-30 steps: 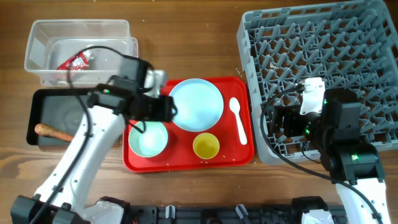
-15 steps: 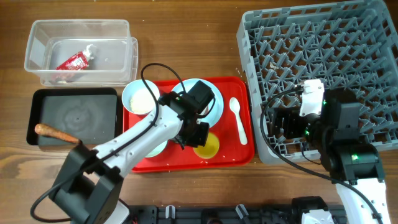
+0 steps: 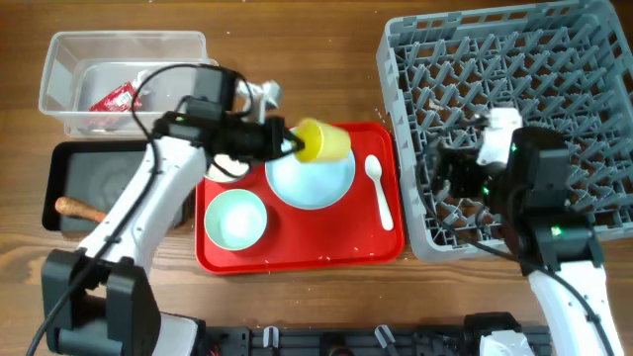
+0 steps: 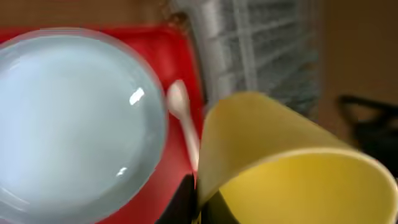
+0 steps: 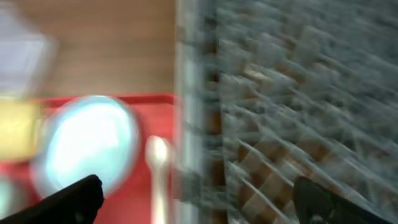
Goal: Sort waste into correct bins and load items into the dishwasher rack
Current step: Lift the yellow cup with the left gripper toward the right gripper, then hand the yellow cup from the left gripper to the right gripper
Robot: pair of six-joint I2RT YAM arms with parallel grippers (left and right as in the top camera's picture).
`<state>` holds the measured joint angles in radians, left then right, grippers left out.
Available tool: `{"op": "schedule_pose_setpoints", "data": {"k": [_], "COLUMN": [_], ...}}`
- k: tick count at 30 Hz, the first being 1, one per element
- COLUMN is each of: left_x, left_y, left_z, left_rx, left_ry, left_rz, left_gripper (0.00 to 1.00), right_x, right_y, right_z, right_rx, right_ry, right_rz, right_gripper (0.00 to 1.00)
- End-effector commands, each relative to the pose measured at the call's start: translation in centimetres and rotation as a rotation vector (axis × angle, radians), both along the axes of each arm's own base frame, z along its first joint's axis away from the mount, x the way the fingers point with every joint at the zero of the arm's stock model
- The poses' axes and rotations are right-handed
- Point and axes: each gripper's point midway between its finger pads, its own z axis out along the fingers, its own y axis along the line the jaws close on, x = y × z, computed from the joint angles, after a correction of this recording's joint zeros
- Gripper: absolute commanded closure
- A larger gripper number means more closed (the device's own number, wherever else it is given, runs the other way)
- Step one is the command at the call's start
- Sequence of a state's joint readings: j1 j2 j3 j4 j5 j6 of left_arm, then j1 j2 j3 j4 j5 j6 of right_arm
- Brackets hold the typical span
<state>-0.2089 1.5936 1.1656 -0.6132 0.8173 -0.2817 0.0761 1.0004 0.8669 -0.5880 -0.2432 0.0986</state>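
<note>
The yellow cup needs to go into the dishwasher rack (image 3: 514, 89), so my right gripper should next grab it across its outer body (image 3: 333, 144), opposite the left gripper's hold on the cup's rim.
My left gripper (image 3: 297, 141) is shut on the rim of the small yellow cup (image 3: 324, 141), which hangs on its side over the far edge of the light blue plate (image 3: 312, 176). In the left wrist view the cup (image 4: 292, 162) fills the lower right, its wall pinched at my left gripper (image 4: 200, 200), with the plate (image 4: 74, 124) and white spoon (image 4: 182, 115) to its left. The mint green bowl (image 3: 235, 220) and spoon (image 3: 379, 190) lie on the red tray (image 3: 297, 255). A light blue bowl of white grains (image 3: 224, 168) is partly hidden under my left arm. My right gripper (image 3: 447, 180) stands open over the dishwasher rack (image 3: 514, 89).
The clear tub (image 3: 59, 69) at the back left holds a red wrapper (image 3: 114, 97). In front of it the black tray (image 3: 109, 178) holds a brown stick (image 3: 84, 210). The blurred right wrist view shows the rack (image 5: 280, 112), spoon (image 5: 158, 165) and plate (image 5: 87, 143).
My left gripper closed on the yellow cup at the tray's front and lifted it back over the plate's far edge. My right arm shifted slightly over the rack, still open.
</note>
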Motion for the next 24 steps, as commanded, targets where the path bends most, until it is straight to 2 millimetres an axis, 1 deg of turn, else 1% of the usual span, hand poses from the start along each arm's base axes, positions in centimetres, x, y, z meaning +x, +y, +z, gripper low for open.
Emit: {"op": "schedule_pose_setpoints", "data": {"k": [1, 2, 3, 4, 6, 9, 12, 15, 20, 24], "left_x": [-0.9, -1.0, -1.3, -1.5, -1.6, -2.2, -2.9, -3.6, -4.4, -4.8], "left_y": [-1.7, -1.8, -2.0, -2.1, -2.2, -2.3, -3.1, -4.3, -6.9, -7.5], "left_z": [5.0, 5.5, 6.1, 6.3, 6.5, 7.2, 7.5, 7.6, 8.5, 8.3], "left_rx": [-0.334, -0.369, -0.411, -0.424, -0.434, -0.474, -0.493, -0.496, -0.505, -0.495], "left_ry": [-0.022, -0.028, -0.027, -0.027, -0.026, -0.018, -0.010, -0.007, -0.024, -0.018], "left_rz": [-0.166, -0.187, -0.216, -0.226, -0.234, -0.263, -0.298, -0.334, -0.396, -0.405], "left_gripper": [0.96, 0.96, 0.96, 0.96, 0.96, 0.96, 0.96, 0.96, 0.96, 0.96], "right_x": [-1.8, -2.4, -3.5, -3.8, -3.8, -4.3, -3.8, -3.5, -3.4, -3.3], "right_y": [8.5, 9.7, 11.1, 11.5, 12.0, 12.6, 12.7, 12.7, 12.7, 12.7], "right_z": [3.9, 4.7, 6.0, 6.3, 6.3, 6.8, 6.6, 6.4, 6.4, 6.6], "right_rx": [0.275, 0.321, 0.392, 0.421, 0.465, 0.539, 0.547, 0.545, 0.541, 0.540], "right_ry": [-0.121, -0.161, -0.226, -0.244, -0.256, -0.294, -0.308, -0.311, -0.318, -0.326], "right_rz": [0.536, 0.640, 0.804, 0.854, 0.915, 1.025, 1.044, 1.044, 1.046, 1.047], "right_gripper": [0.00, 0.00, 0.00, 0.00, 0.00, 0.00, 0.00, 0.00, 0.01, 0.02]}}
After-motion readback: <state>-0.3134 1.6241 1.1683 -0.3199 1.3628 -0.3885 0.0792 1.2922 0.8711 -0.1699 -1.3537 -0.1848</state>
